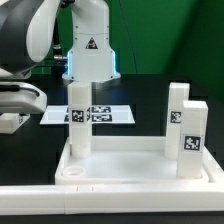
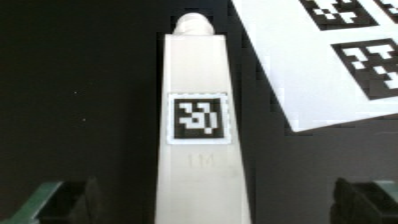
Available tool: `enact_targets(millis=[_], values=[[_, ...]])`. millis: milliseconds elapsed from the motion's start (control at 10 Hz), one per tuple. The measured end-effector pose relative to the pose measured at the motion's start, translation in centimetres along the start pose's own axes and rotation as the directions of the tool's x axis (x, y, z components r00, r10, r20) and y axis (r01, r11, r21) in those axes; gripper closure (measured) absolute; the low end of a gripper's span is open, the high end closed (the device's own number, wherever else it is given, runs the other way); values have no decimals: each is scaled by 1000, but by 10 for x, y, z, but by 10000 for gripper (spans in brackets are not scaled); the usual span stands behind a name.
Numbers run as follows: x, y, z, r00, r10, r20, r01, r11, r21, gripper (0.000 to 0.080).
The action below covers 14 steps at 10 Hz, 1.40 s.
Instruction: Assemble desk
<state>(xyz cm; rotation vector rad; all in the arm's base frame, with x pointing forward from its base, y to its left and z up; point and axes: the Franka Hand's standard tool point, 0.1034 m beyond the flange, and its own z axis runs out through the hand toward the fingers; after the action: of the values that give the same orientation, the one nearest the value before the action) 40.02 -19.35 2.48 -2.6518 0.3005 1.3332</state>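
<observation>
I should grab the white leg by its plain square body beyond the tag (image 2: 203, 192) next. The leg's round peg then stays free to go into the desk top.
In the wrist view a white square-post leg (image 2: 196, 120) with a black-white tag lies flat on the black table. It runs lengthwise between my gripper's (image 2: 208, 200) two dark fingers (image 2: 54, 200), which stand wide apart with a gap on each side. The gripper is open and holds nothing. In the exterior view the gripper (image 1: 14, 108) is low at the left edge, and this leg is mostly hidden there. The white desk top (image 1: 110, 175) lies in front with three tagged legs standing upright in it: one at the left (image 1: 80, 118) and two at the right (image 1: 177, 112) (image 1: 193, 135).
The marker board (image 1: 100, 115) lies flat behind the desk top, and its corner shows in the wrist view (image 2: 338, 60) beside the lying leg. The robot's base (image 1: 90, 50) stands at the back. A long white bar (image 1: 100, 208) runs along the front edge.
</observation>
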Motion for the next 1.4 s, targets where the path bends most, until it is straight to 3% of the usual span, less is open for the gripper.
enact_targets(millis=[300,600,800,1400], values=[[4,-8,17,999,21,34,-21,1000,-3,151],[5,-9,18,999,26,36,-26,1000,-3,163],[4,-8,18,999,27,36,-26,1000,-3,513],[4,-8,18,999,28,36,-27,1000,-1,512]])
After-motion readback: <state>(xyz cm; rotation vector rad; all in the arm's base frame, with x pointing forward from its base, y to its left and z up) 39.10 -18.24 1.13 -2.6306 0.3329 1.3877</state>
